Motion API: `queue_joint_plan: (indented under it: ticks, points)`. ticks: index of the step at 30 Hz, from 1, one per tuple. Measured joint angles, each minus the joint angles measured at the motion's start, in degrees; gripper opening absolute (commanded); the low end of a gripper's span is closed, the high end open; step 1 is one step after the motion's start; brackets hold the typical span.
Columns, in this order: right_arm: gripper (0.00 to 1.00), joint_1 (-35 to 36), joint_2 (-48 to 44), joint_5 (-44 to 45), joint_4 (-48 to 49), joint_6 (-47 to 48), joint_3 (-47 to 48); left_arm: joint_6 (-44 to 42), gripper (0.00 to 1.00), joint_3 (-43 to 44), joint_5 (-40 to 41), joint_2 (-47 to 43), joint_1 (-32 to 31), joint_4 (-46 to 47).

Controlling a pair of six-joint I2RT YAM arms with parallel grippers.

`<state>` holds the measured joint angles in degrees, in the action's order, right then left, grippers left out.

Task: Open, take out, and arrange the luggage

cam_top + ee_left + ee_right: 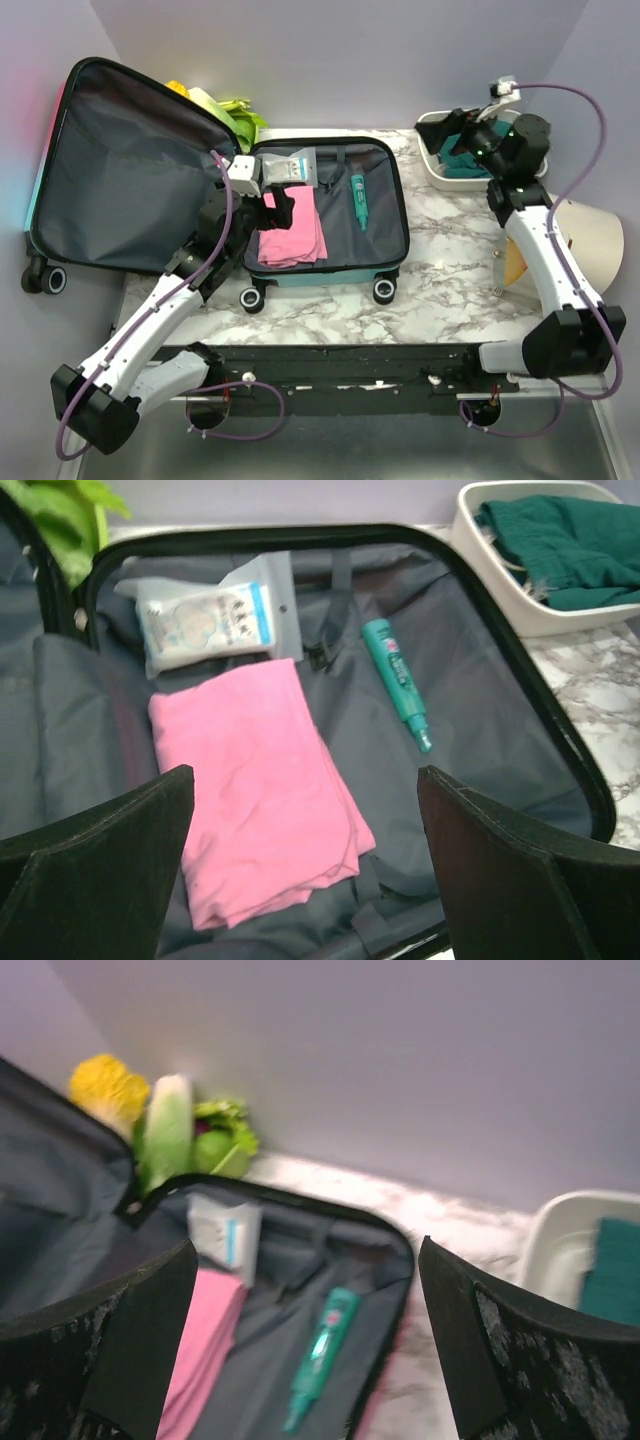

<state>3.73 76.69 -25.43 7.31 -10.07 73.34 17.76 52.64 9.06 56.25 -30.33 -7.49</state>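
Note:
I next need to grab the folded pink cloth with my right gripper by its tube-facing side (315, 223), layers together, so that I can lay it folded in the tray (432, 165).
The luggage (378, 228) lies open on the marble table, with its lid (130, 170) leaning back at the left. On its grey lining are a folded pink cloth (292, 238), a white packet (290, 168) and a teal tube (358, 200). My left gripper (283, 208) hovers open and empty over the pink cloth (250, 780), with the packet (205, 620) and tube (397, 680) beyond it. My right gripper (462, 128) is open and empty above the white tray (432, 165), facing the luggage. The tube (320, 1355) shows between its fingers.
The white tray (500, 590) at the back right holds a dark green cloth (462, 163). Toy vegetables (225, 110) lie behind the luggage by the back wall. A beige curved object (590, 235) sits at the table's right edge. Walls close in at left, back and right.

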Motion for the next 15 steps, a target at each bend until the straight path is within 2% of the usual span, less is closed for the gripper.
queue_joint_plan:
  ticks: [3,8,10,14,15]
  points:
    - [1.0,3.8,2.0,-1.3,0.8,-5.7,-2.9,2.5,0.99,-2.2,1.2,-0.7,1.4,-0.9]
    - [1.0,18.4,7.6,1.8,-0.6,-11.0,-7.5,7.3,0.99,-4.1,-1.1,3.0,9.0,-1.7]
    - [1.0,22.4,11.5,2.9,-0.7,-12.7,-6.6,8.9,0.99,-5.8,-3.4,5.2,12.3,-0.7]
    - [0.99,26.3,22.3,5.5,-3.3,-14.9,0.2,10.5,0.99,-6.6,-7.7,10.1,13.5,0.7]
    - [0.97,26.9,25.8,6.3,-4.5,-15.5,3.0,10.9,0.99,-6.4,-8.7,11.8,13.5,1.0]
